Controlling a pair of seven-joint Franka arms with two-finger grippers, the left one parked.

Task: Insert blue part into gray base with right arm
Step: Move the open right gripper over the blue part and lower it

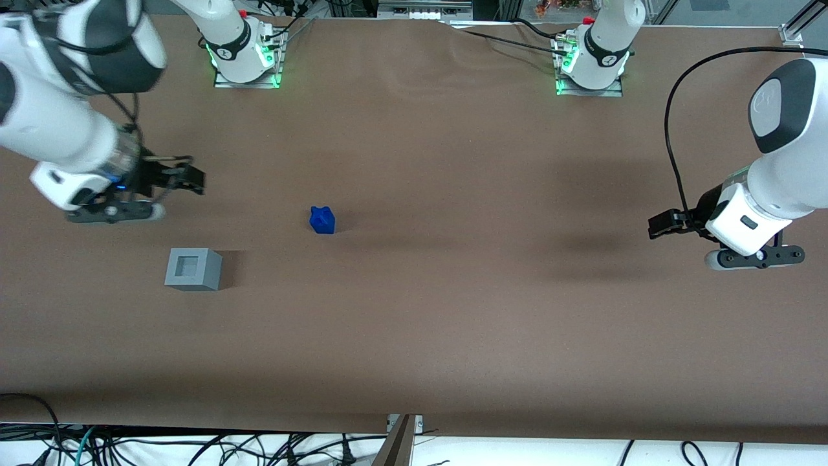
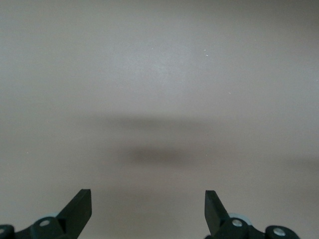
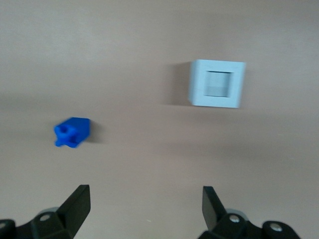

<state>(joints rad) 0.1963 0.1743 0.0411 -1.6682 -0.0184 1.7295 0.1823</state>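
Note:
My right gripper takes hold of the blue part by its body (image 1: 323, 221) next, to fit it into the gray base's hollow (image 1: 187, 266).
The blue part (image 1: 322, 220) is a small deep-blue block lying on the brown table; it also shows in the right wrist view (image 3: 73, 132). The gray base (image 1: 193, 268) is a light grey cube with a square recess in its top, nearer the front camera than the blue part and toward the working arm's end; it also shows in the right wrist view (image 3: 217, 83). My right gripper (image 1: 191, 179) hangs above the table, farther from the front camera than the base and apart from both objects. It is open and empty, with bare table between its fingertips (image 3: 145, 201).
The brown table (image 1: 453, 291) stretches wide around both objects. Two arm bases (image 1: 246, 52) with green lights stand at the table's back edge. Cables lie below the front edge.

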